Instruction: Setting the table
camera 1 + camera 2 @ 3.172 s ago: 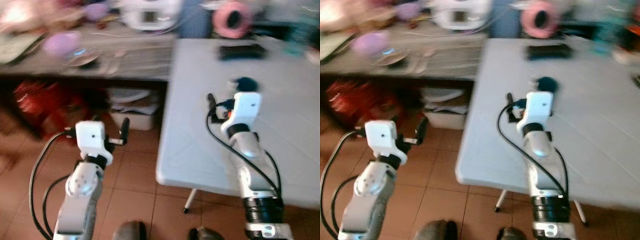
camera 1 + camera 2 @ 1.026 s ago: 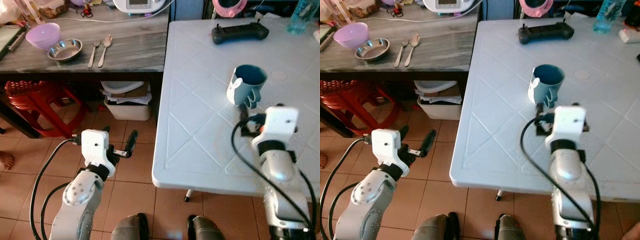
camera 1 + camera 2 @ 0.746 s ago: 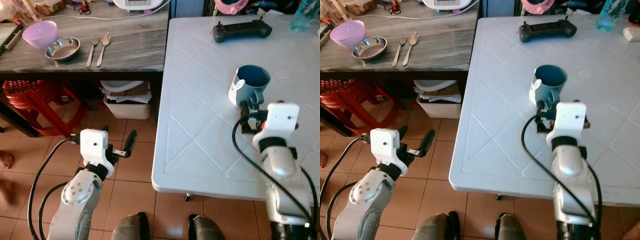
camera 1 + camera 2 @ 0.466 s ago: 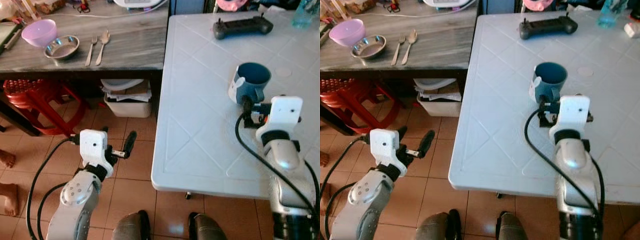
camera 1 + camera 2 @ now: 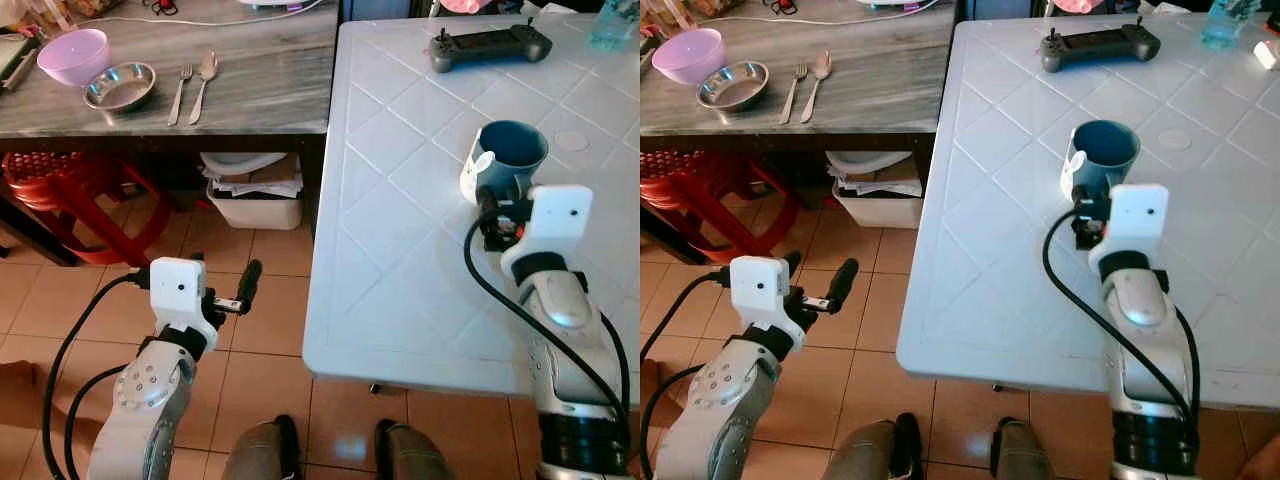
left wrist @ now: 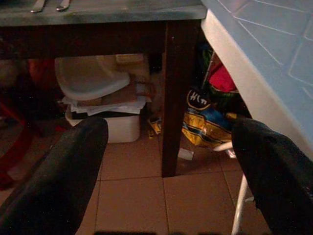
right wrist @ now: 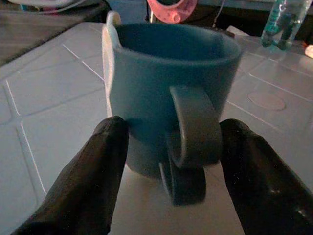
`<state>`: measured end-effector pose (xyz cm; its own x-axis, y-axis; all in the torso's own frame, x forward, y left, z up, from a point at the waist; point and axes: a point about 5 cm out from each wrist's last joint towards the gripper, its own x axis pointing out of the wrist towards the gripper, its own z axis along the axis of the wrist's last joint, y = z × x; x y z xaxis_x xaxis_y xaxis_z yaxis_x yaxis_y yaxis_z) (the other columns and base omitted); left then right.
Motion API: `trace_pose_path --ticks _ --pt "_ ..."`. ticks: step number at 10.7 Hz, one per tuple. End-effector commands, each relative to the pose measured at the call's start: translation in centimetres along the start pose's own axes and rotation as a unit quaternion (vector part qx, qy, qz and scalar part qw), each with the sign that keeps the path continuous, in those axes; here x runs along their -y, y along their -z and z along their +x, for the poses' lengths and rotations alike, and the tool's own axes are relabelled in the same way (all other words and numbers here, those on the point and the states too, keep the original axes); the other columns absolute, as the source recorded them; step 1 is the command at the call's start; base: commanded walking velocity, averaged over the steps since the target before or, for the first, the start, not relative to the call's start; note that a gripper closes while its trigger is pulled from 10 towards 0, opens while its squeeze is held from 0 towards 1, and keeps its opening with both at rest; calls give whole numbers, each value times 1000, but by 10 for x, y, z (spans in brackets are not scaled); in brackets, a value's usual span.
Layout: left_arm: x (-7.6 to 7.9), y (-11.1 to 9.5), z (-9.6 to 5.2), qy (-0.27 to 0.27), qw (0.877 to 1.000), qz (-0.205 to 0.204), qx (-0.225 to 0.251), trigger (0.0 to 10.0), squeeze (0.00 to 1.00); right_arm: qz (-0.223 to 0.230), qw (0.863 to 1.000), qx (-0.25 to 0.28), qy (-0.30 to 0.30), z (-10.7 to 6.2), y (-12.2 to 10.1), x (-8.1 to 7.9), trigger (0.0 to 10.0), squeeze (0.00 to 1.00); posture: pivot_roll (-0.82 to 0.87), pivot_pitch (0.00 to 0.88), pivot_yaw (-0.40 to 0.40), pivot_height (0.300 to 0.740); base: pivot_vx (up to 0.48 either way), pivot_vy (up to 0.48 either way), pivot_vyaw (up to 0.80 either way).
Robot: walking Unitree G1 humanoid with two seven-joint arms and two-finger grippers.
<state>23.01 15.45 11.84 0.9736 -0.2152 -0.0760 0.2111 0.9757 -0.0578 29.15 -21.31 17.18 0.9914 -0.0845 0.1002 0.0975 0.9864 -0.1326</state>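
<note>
The blue mug needs to go over to the bowls on the grey side table, so I should next grip the mug with my right gripper by its handle.
A blue mug with a white patch on its side stands upright on the white table. My right gripper is low over the table right in front of it. It is closing, one black finger on each side of the mug's handle. A purple bowl, a steel bowl, a fork and a spoon lie on the grey side table. My left gripper hangs open over the floor, left of the white table.
A black game controller lies at the far side of the white table, a clear bottle beyond it. Under the side table are a red stool and a white bin. The tiled floor lies between my arms.
My right gripper has moved forward to the mug, so its fingers now flank the handle. The left arm has moved a little to the left. The camera has shifted slightly.
</note>
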Motion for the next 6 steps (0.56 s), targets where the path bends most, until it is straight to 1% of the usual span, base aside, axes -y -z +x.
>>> trace_pose_path --ticks 1,6 --pt "-4 -2 -3 -12 1000 8 0 10000 0 4 1000 -4 -10 1 1 -3 0 0 50 212 109 740 0 0 0" --pt "1 -1 -1 -16 1000 7 1 10000 0 11 1000 -4 -14 0 1 -5 0 0 36 215 98 740 0 0 0"
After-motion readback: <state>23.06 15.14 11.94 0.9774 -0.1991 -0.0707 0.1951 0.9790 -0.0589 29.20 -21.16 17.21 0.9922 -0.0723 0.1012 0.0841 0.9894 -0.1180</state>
